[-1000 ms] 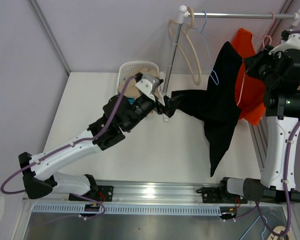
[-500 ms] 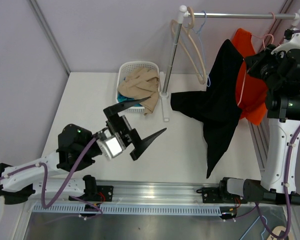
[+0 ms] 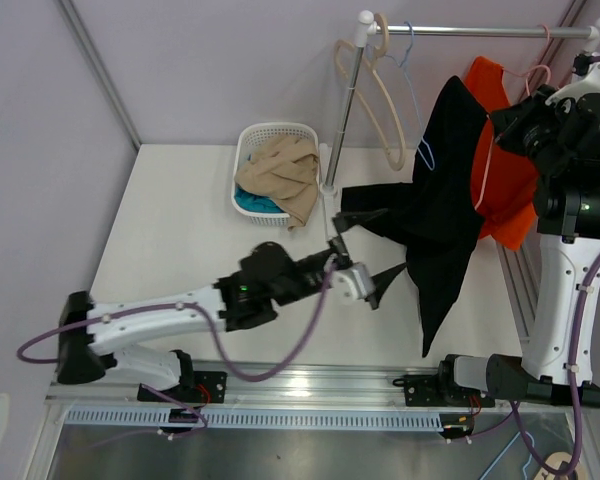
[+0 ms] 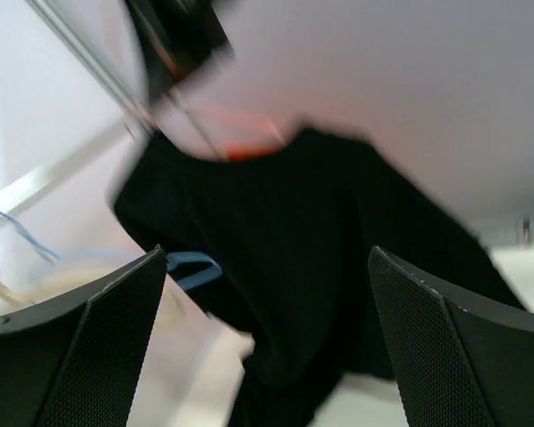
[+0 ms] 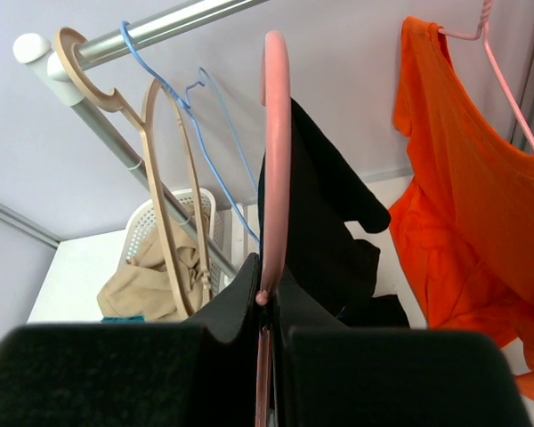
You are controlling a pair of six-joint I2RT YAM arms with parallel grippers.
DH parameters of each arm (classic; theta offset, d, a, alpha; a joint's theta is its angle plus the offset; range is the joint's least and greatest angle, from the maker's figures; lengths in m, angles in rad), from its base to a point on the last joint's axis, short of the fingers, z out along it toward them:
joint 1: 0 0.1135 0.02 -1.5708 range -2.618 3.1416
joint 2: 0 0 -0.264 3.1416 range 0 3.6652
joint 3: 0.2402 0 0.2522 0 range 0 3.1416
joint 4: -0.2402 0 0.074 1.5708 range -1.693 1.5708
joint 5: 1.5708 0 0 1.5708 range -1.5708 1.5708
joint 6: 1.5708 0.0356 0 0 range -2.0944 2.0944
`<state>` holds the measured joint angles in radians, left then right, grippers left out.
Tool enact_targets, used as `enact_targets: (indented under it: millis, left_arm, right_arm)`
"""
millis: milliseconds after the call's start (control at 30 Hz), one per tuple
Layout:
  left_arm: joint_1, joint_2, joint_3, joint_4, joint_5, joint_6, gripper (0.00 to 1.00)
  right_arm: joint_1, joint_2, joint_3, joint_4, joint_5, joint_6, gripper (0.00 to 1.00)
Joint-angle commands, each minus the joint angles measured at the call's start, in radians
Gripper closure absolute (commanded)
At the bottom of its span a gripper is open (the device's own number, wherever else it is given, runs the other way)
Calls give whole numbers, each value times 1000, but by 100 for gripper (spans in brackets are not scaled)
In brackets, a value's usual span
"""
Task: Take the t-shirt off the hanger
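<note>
I will grab the black t-shirt (image 3: 442, 215) by its lower half next with my left gripper, while my right gripper holds the pink hanger, and then I will pull the shirt off.
A black t-shirt (image 3: 442, 215) hangs on a pink hanger (image 5: 276, 133) lifted off the rail. My right gripper (image 5: 269, 286) is shut on that hanger's stem, up at the right (image 3: 515, 128). The shirt drapes down to the left of it, one sleeve spread toward the rack's post. My left gripper (image 3: 368, 260) is open and empty, just left of the shirt's lower half, fingers pointing at it. In the left wrist view the black t-shirt (image 4: 311, 231) fills the gap between my spread fingers (image 4: 80, 347); the view is blurred.
An orange t-shirt (image 3: 502, 185) hangs on another pink hanger (image 5: 503, 67) behind the black one. A beige hanger (image 3: 383, 105) and a blue hanger (image 3: 420, 125) hang bare on the rail (image 3: 480, 32). A white basket (image 3: 252, 140) holds a beige cloth (image 3: 280, 172).
A second ago my left gripper was open by the black sleeve near the basket. It swung back to the near left, and now reaches forward, open, beside the shirt. The right arm stays put.
</note>
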<state>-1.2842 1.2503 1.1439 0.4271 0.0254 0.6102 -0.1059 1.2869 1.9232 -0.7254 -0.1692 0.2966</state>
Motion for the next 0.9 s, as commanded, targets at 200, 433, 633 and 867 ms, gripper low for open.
enact_targets:
  millis: [200,433,633,867]
  left_arm:
    - [17,400,128,168,-104,-133,0]
    - [46,492,191,146,60,-296,0]
    - [52,598,349,76,137,-357,15]
    - [52,606,396,76,182,-421,80]
  right_arm:
    - [5,-40,91,-17,5,18,100]
    - [6,-40,89,-22,-13,21,100]
    - [9,-49,66,-14,-19,26,100]
    - [9,-35,82,-11,-33,26,100]
